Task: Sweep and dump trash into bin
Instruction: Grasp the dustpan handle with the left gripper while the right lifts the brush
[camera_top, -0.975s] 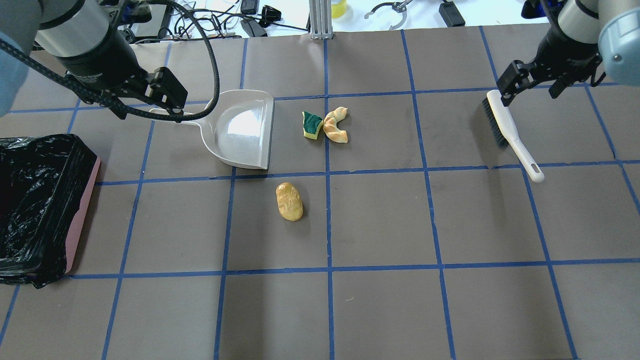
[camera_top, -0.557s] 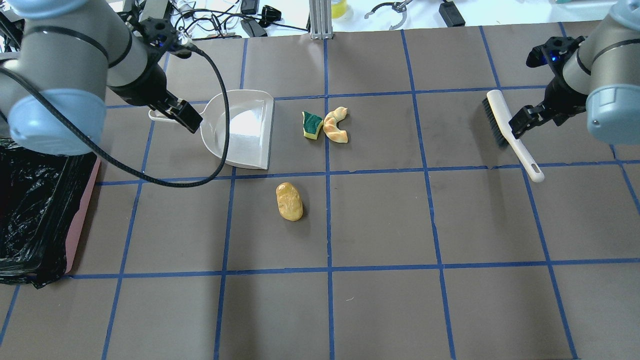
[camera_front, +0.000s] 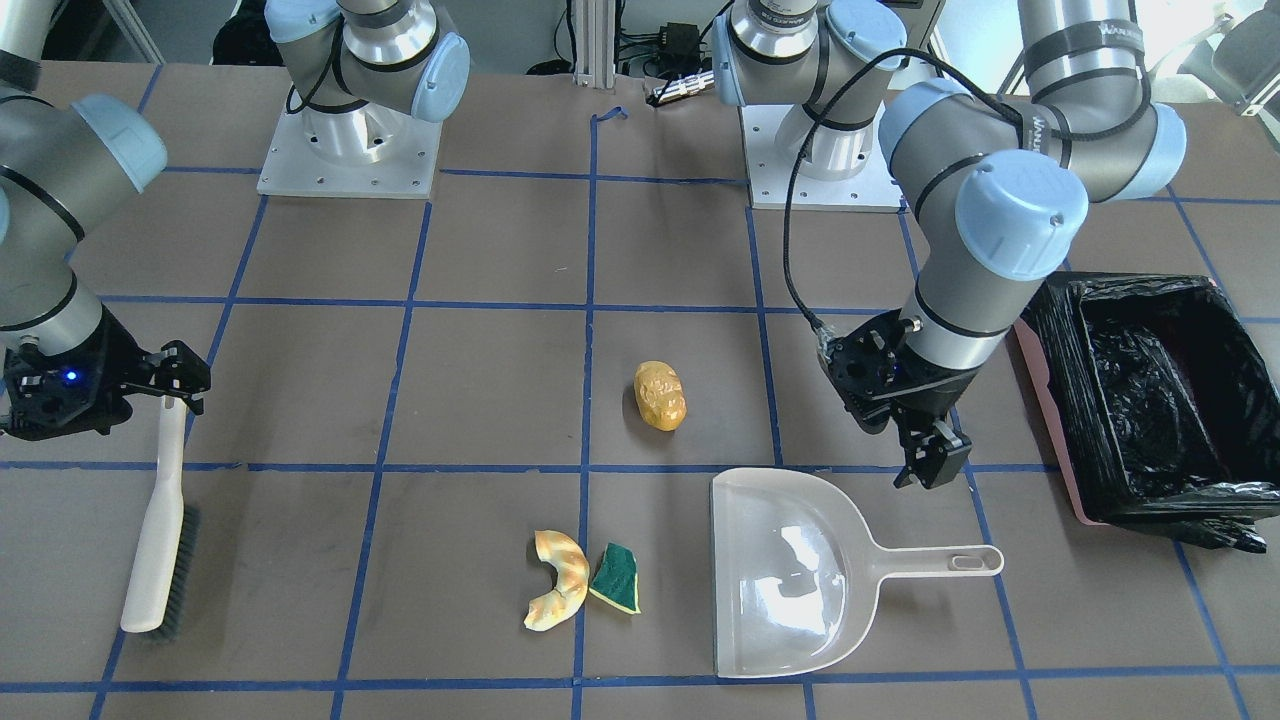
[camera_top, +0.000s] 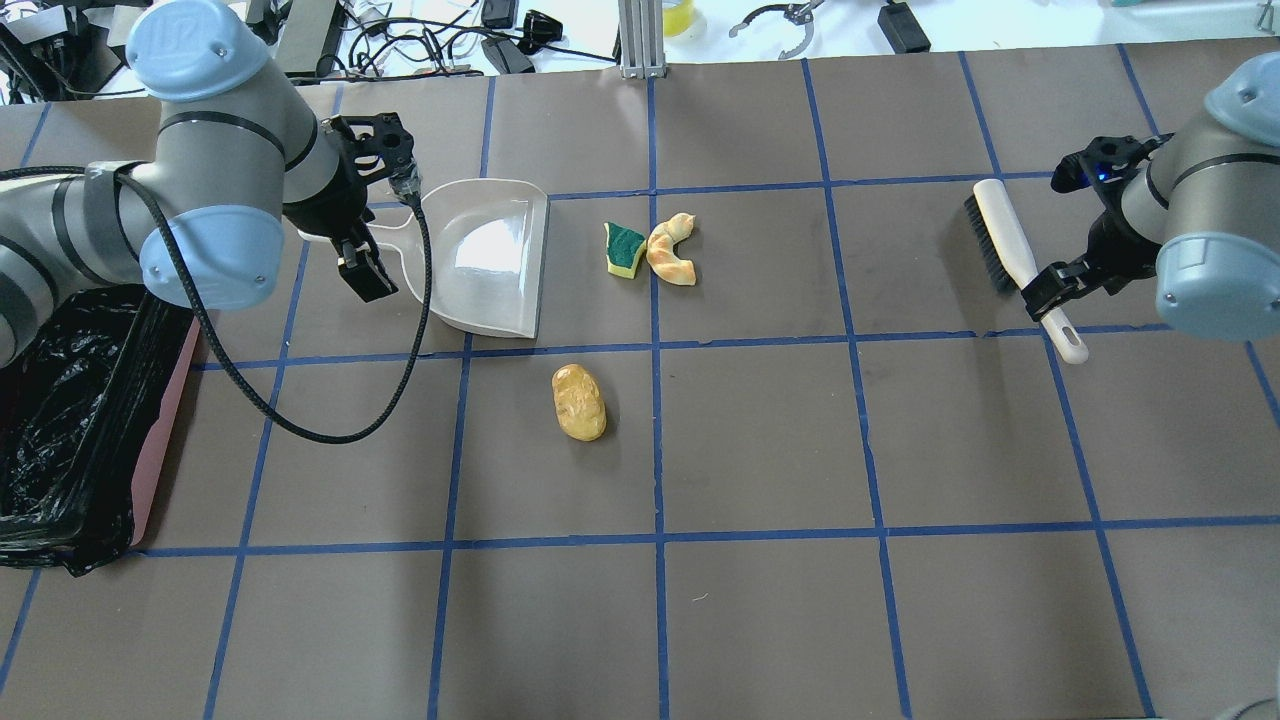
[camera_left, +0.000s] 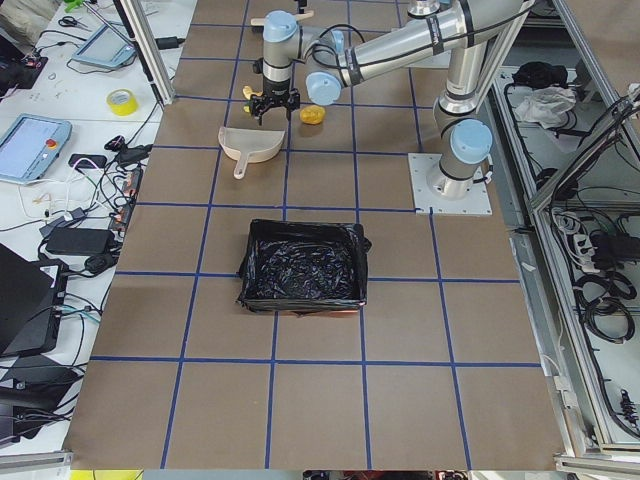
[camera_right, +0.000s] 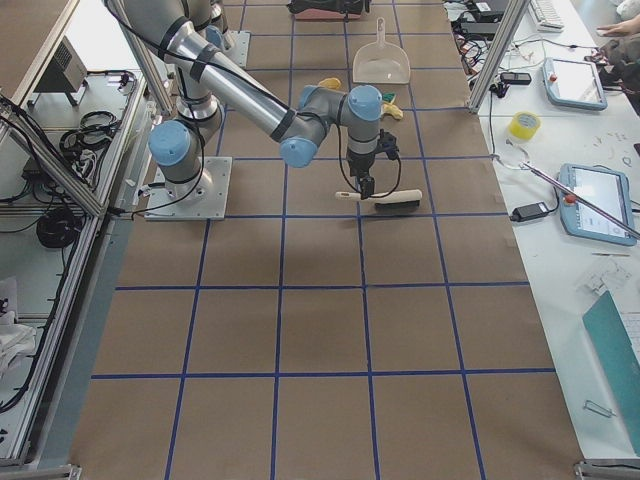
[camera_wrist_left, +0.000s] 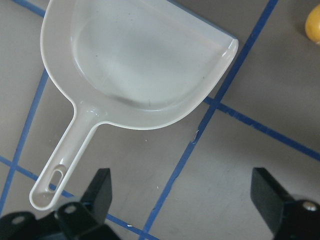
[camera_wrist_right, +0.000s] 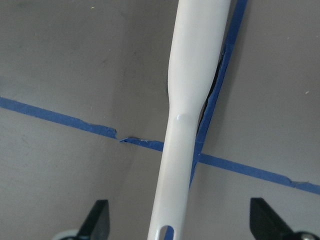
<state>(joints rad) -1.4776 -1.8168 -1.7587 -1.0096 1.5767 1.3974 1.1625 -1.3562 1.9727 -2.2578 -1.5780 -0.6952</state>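
The right gripper grabs the brush by the slim handle (camera_front: 172, 438) next to sweep, since the brush's head (camera_front: 156, 558) is broad and bristled.
The trash lies mid-table: a yellow-brown lump (camera_top: 579, 402), a tan croissant piece (camera_top: 670, 252) and a green sponge wedge (camera_top: 624, 250) touching it. The bin (camera_top: 160, 430), pink with a black bag, stands at the left edge. My left gripper (camera_top: 360, 270) is open and empty, just on the near side of the beige dustpan's (camera_top: 490, 260) handle; the left wrist view shows the pan (camera_wrist_left: 145, 65) ahead of the open fingers. My right gripper (camera_top: 1050, 285) is open over the white brush's (camera_top: 1000, 235) handle, its fingers on either side of the handle (camera_wrist_right: 195, 75), not closed on it.
The dustpan's open mouth faces the sponge and croissant. The brush lies far right, bristles down. Cables and tools lie beyond the table's far edge (camera_top: 640, 60). The left arm's cable (camera_top: 400, 330) hangs over the table beside the dustpan.
The left arm has swung in and its gripper moved from above the dustpan handle to its near side. The right gripper slid along the brush toward the handle's end.
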